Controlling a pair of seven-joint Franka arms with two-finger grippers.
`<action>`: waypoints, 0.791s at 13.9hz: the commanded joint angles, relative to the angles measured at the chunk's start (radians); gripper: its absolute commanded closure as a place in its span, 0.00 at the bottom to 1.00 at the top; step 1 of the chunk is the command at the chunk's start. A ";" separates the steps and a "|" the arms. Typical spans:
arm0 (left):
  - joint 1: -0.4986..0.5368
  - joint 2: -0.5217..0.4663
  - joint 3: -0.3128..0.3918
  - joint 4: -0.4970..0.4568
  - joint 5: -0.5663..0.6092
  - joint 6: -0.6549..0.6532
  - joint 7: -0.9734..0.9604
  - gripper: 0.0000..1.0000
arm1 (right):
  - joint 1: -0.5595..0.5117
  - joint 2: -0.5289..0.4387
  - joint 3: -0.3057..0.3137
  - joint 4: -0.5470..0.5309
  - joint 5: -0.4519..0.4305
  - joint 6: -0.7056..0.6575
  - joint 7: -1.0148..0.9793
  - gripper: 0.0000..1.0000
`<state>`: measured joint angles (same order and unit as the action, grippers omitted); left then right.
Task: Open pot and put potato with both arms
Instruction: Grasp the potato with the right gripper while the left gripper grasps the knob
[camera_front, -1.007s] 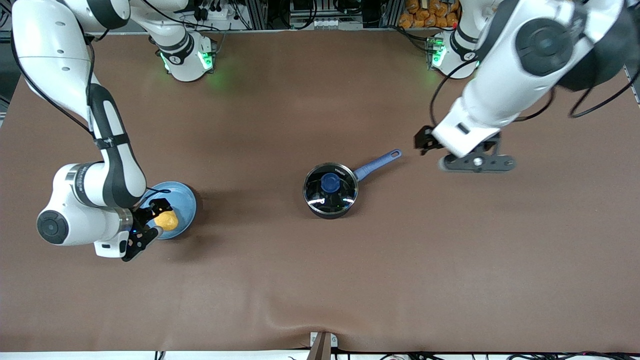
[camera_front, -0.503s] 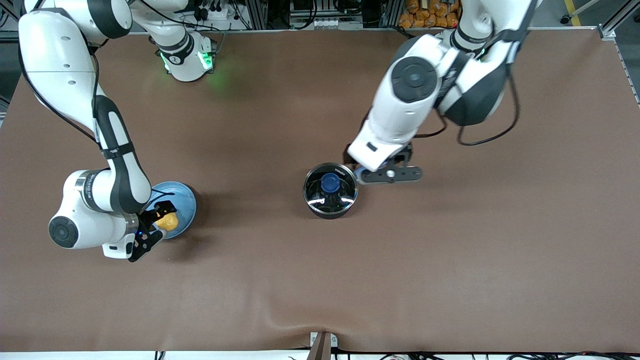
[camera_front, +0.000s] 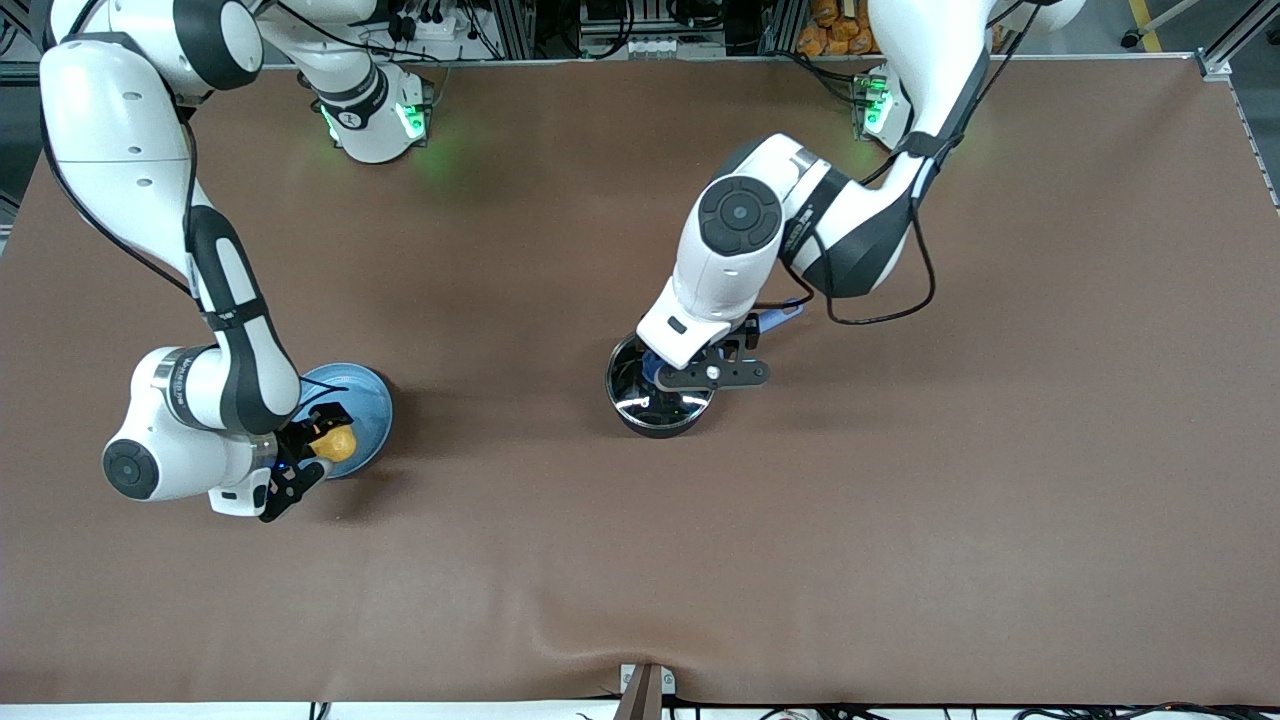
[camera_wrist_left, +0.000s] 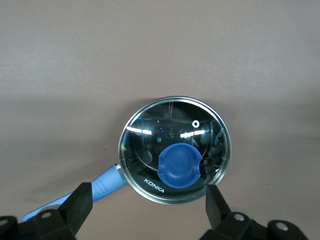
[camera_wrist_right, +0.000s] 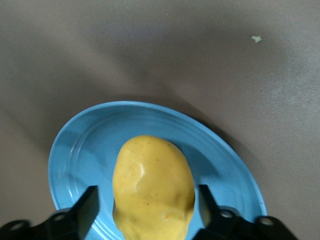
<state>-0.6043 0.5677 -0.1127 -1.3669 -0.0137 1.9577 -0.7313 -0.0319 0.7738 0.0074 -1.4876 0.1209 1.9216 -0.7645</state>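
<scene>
The round glass is wider than my open fingers, so my left gripper should next grab the lid's narrow blue knob (camera_front: 651, 366) to open the pot.
The black pot (camera_front: 655, 410) stands mid-table, closed by its glass lid (camera_wrist_left: 175, 149) with the blue knob (camera_wrist_left: 180, 165). Its blue handle (camera_front: 782, 316) points toward the left arm's base. My left gripper (camera_front: 675, 366) hovers open over the lid, and in the left wrist view (camera_wrist_left: 148, 205) its fingers stand wide apart and touch nothing. The yellow-orange potato (camera_front: 336, 443) lies on the light-blue plate (camera_front: 362, 395) at the right arm's end. My right gripper (camera_front: 316, 447) is open around the potato (camera_wrist_right: 152, 187), a finger (camera_wrist_right: 87, 205) on each side with small gaps.
The brown table mat (camera_front: 900, 500) is bare around the pot and plate. A small metal bracket (camera_front: 645, 685) sits at the table edge nearest the front camera. The plate also shows in the right wrist view (camera_wrist_right: 95, 135).
The left arm has swung from the left arm's end of the table to over the pot's lid. The right gripper has settled slightly lower around the potato.
</scene>
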 joint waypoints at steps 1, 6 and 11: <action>-0.035 0.053 0.008 0.034 -0.016 0.019 -0.016 0.00 | -0.013 0.007 0.008 0.010 0.022 -0.001 -0.036 0.81; -0.072 0.126 0.013 0.032 -0.009 0.118 -0.020 0.00 | -0.005 -0.013 0.014 0.024 0.023 -0.015 -0.016 1.00; -0.074 0.158 0.013 0.022 0.000 0.118 -0.003 0.00 | 0.026 -0.063 0.025 0.056 0.106 -0.027 0.060 1.00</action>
<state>-0.6687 0.7031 -0.1120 -1.3644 -0.0137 2.0784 -0.7426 -0.0228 0.7420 0.0282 -1.4344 0.1996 1.9110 -0.7526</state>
